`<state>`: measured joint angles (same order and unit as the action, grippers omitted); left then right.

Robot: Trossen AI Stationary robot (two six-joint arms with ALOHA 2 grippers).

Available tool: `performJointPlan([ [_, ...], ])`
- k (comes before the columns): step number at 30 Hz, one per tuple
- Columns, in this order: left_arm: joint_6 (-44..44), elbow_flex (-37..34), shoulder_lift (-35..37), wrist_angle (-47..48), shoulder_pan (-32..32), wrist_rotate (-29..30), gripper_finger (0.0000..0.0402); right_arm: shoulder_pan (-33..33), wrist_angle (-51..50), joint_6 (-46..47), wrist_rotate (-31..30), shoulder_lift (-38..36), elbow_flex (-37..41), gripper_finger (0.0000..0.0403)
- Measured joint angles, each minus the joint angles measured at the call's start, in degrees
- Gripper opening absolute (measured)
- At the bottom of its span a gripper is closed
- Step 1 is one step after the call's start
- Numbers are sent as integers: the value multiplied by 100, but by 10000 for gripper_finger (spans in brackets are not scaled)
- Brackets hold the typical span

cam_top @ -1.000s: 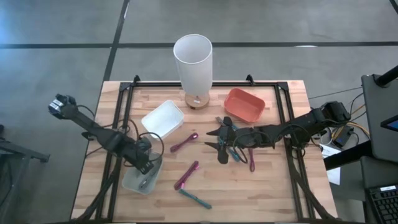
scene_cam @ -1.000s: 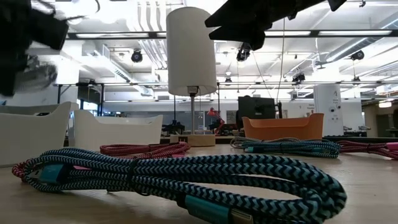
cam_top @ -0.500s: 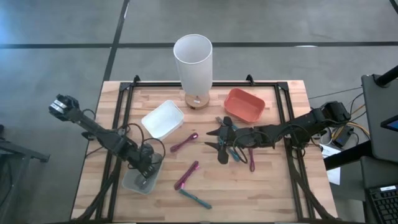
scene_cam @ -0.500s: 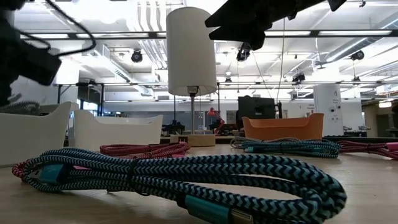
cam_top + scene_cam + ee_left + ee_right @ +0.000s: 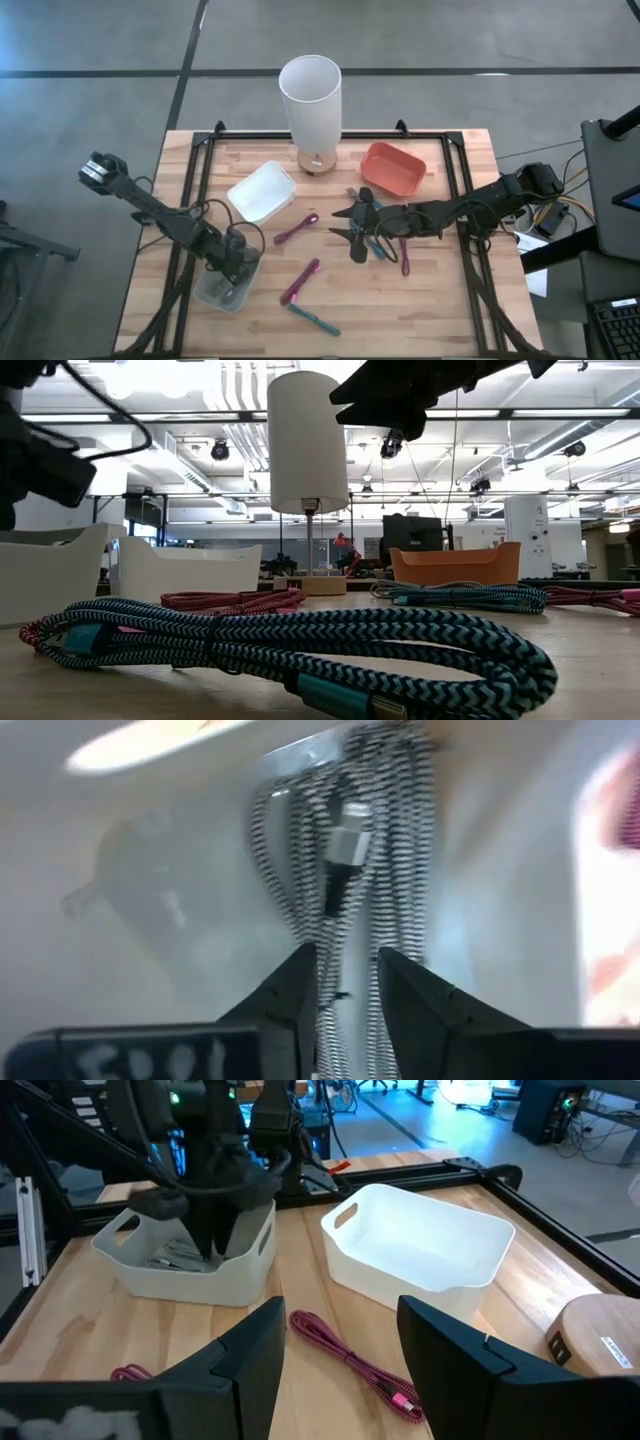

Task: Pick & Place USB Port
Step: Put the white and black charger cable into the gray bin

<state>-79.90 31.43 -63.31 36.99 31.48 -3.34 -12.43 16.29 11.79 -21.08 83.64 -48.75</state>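
The teal cable has bundled parts. My right gripper should grab the cable by those bundled parts next, to place it in the orange bin.
A black-and-white braided USB cable [image 5: 340, 890] lies bunched inside the grey bin [image 5: 213, 293] near the table's left near corner, its silver plug [image 5: 346, 845] resting on the strands. My left gripper [image 5: 237, 268] points down into that bin, as the right wrist view shows [image 5: 215, 1240], part open over the cable. My right gripper [image 5: 352, 228] hangs open above the table's middle, to the right of a magenta cable [image 5: 296, 229], and touches nothing. My left gripper has its two fingers apart over strands of the black-and-white cable [image 5: 336, 1005], coming from above and pointing down into the grey bin. The bundle lies on the bin's floor ahead of the fingers.
A white bin [image 5: 262, 190] sits beyond the grey one, an orange bin [image 5: 392, 167] at the far right, and a tall white cylinder [image 5: 310, 95] on a wooden base at the far edge. More magenta [image 5: 300, 282] and teal [image 5: 315, 320] cables lie on the wood, with others [image 5: 388, 246] under the right arm.
My left gripper has come down into the grey bin and slightly toward the near edge, bringing the black-and-white cable down with it so that the bundle now lies on the bin's floor.
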Motion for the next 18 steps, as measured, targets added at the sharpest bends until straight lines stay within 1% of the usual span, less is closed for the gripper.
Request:
performJointPlan([
  [3, 60, 165, 7, 7, 0, 126, 103, 4, -137, 15, 4, 0, 0, 192],
  [6, 88, 398, 49, 4, 0, 435, 102, 13, -277, 24, 7, 0, 0, 192],
  [11, 587, 926, 74, 0, 0, 959, 101, 61, -526, 100, 7, 0, 0, 192],
  [14, 1118, 1279, 74, -1, 0, 1443, 101, 226, -877, 520, 6, -2, 0, 192],
  [18, 1828, 1676, 74, -12, 0, 2224, 101, 522, -1755, 886, -4, -2, 0, 192],
])
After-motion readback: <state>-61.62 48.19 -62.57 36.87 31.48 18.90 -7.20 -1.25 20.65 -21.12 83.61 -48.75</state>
